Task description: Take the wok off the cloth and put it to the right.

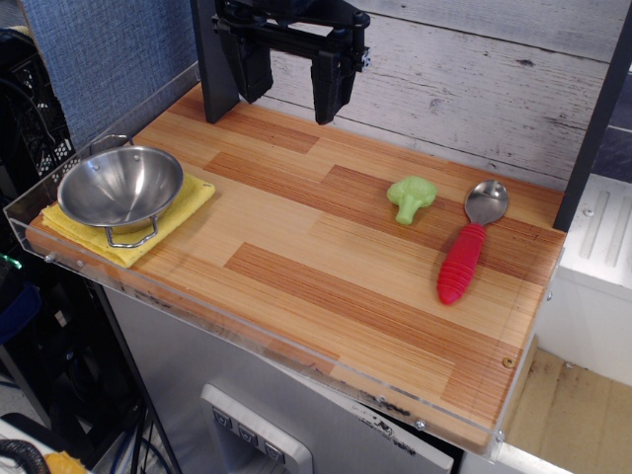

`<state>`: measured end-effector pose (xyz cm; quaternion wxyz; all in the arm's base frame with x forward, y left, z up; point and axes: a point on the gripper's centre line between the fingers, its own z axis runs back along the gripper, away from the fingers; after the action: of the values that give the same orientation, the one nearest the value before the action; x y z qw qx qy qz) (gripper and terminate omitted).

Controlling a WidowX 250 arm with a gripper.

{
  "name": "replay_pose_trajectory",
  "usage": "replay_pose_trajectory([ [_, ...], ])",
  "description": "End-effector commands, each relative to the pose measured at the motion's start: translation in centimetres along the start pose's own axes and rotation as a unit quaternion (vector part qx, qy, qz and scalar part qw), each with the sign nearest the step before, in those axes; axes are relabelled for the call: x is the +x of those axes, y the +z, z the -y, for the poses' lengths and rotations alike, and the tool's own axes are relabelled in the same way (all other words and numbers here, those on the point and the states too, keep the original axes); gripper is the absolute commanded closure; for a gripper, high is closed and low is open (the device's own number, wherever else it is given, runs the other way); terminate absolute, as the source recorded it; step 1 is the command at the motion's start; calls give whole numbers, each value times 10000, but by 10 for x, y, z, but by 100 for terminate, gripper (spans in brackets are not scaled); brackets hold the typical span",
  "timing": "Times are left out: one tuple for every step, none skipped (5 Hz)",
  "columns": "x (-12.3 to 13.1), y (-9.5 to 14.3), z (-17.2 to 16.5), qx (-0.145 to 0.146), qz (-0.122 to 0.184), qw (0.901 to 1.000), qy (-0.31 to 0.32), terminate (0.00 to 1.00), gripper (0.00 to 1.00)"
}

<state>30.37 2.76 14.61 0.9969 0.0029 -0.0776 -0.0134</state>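
Note:
I need to take the small steel wok off the yellow cloth (188, 202), so my gripper should next grab the wok by its rim (182, 182).
The wok (120, 186), a small shiny steel bowl with two wire loop handles, sits on the yellow cloth (188, 202) at the left end of the wooden table. My gripper (293, 87) hangs high above the back of the table, well to the right of the wok and away from it. Its two black fingers are spread apart and hold nothing.
A green toy broccoli (411, 197) lies right of centre. A metal spoon with a red handle (468, 249) lies further right. A clear plastic rim (20, 212) borders the table's left and front edges. A dark post (592, 128) stands at the right.

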Motion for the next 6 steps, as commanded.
replay_pose_trajectory([
  [0, 0, 0, 0, 0, 10000, 0, 0, 0],
  [-10, -10, -34, 71, -69, 9995, 316, 0, 0],
  [-19, -12, -70, 248, -63, 9983, 520, 0, 0],
  [-25, -11, -99, 439, -13, 9981, 438, 0, 0],
  [-34, -21, -120, 539, -146, 9979, 326, 0, 0],
  [-34, -42, -132, 603, -283, 9969, 409, 0, 0],
])
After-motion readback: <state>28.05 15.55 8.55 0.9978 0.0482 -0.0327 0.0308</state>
